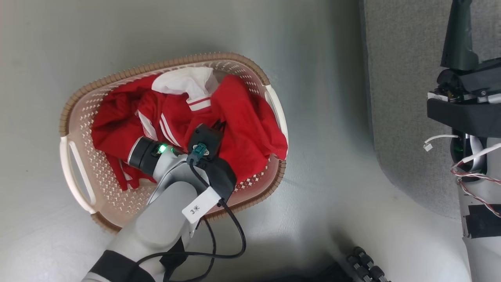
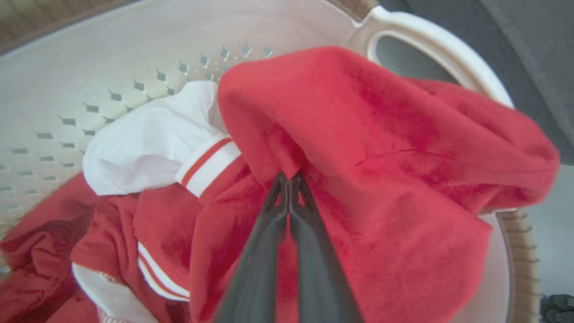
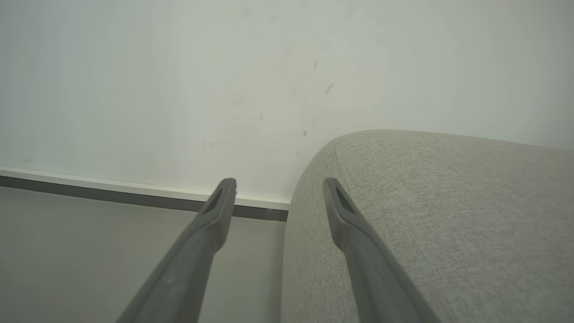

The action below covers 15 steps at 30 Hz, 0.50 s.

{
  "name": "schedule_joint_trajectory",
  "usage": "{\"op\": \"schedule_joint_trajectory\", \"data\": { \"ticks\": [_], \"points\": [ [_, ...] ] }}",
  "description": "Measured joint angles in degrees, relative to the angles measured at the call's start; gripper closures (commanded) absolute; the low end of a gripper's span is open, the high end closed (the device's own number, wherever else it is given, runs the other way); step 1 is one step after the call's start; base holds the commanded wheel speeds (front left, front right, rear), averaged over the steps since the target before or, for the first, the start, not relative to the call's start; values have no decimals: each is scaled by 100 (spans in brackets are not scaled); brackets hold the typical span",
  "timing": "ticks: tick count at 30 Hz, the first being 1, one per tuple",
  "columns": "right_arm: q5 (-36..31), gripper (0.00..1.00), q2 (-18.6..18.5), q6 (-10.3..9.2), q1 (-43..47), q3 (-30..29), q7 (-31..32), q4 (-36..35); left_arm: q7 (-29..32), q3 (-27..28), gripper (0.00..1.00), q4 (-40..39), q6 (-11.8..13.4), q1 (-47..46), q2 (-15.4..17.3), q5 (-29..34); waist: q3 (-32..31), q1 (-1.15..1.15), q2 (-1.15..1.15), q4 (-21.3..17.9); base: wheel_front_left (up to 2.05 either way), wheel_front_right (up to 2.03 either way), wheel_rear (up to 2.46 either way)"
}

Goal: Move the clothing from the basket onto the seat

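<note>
The red clothing needs to go onto the seat, so next I should take hold of it with my right gripper by a loose fold [image 1: 237, 115].
The cream basket [image 1: 74, 164] with a brown rim stands on the floor, and the red clothing [image 1: 242, 117] with white stripes is heaped inside it. A white panel and cuff [image 2: 134, 148] lie toward the far wall of the basket [image 2: 439, 49]. My left gripper [image 1: 219, 126] reaches down into the heap. In the left wrist view its fingers [image 2: 269, 233] are pressed together on a raised fold of the red clothing [image 2: 381, 148]. My right gripper [image 3: 279, 184] is open and holds nothing, hovering beside the grey seat's rounded corner [image 3: 426, 215]. In the head view the right gripper [image 1: 458, 31] stands over the seat [image 1: 403, 98].
Pale grey floor [image 1: 328, 176] lies between the basket and the seat. A wall with a white and dark baseboard [image 3: 112, 190] runs behind the seat. Black cable [image 1: 235, 231] loops off my left forearm. The robot's base wheels [image 1: 366, 266] show at the bottom.
</note>
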Motion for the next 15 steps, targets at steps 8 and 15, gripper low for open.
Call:
{"op": "schedule_joint_trajectory", "data": {
  "ticks": [8, 15],
  "points": [
    [0, 0, 36, 27, 65, 0, 0, 279, -361, -109, 100, -229, -15, 3, 1, -293, -318, -1, 0, 99, 0, 0, 0],
    [0, 0, 37, 36, 328, -16, 0, 533, -522, -111, 100, -331, -166, 160, -2, -403, -721, -1, 0, 260, 0, 0, 0]
  ]
}}
